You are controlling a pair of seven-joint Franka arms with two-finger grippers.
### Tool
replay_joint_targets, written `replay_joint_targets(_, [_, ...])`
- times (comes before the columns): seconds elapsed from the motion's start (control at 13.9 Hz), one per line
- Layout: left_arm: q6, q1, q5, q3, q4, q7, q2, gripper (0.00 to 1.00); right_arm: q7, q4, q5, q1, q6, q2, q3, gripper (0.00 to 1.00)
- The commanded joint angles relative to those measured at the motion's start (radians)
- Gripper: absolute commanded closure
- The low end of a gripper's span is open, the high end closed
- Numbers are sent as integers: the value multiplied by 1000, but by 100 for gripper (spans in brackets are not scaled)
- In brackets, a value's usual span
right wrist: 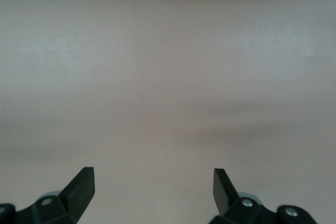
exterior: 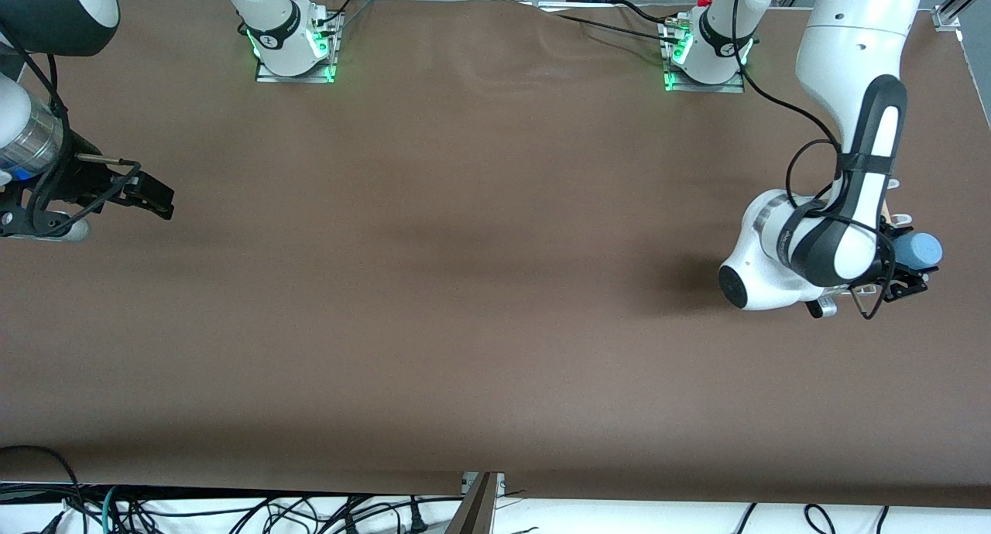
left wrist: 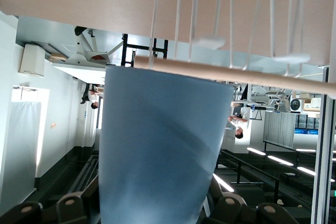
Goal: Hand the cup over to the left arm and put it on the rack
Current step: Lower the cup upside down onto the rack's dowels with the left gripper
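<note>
The light-blue cup is above the rack's white wires and dowel, so it is too early to open. My left gripper lowers it onto the rack first.
My left gripper (exterior: pixel 907 257) is shut on the light-blue cup (exterior: pixel 926 249) and holds it upside down at the left arm's end of the table, right at the rack (exterior: pixel 895 184), which the arm mostly hides. In the left wrist view the cup (left wrist: pixel 163 145) fills the space between the jaws of the left gripper (left wrist: pixel 157 211), its far rim at the rack's wooden dowel (left wrist: pixel 252 75), with white wires (left wrist: pixel 231 19) past it. My right gripper (exterior: pixel 152 196) is open and empty over the table at the right arm's end. In its own wrist view the right gripper (right wrist: pixel 153 182) shows only bare table.
The brown table (exterior: pixel 464 286) stretches between the two arms. The arm bases (exterior: pixel 294 46) stand along its far edge. Cables (exterior: pixel 232 511) lie below the table's near edge.
</note>
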Motion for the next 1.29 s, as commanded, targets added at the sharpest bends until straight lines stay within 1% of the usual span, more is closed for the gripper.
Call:
replay_joint_targets(0.0, [-24, -9, 27, -2, -16, -14, -9, 77, -16, -1, 16, -7, -15, -14, 3, 0])
replay_joint_targets(0.14, [-23, -3, 27, 0, -20, -49, 1, 78, -16, -3, 16, -7, -15, -14, 2, 0])
replay_joint_targets(0.43, [-29, -6, 26, -3, -102, -98, -23, 78, -16, -1, 16, -8, -15, -14, 2, 0])
replay_joint_targets(0.79, [-27, -8, 26, -5, -168, -184, -25, 79, -17, -1, 16, -10, -15, -12, 2, 0])
replay_joint_targets(1.22, [-1, -4, 23, -6, -185, -226, -5, 79, -17, -1, 16, -10, -15, -14, 2, 0])
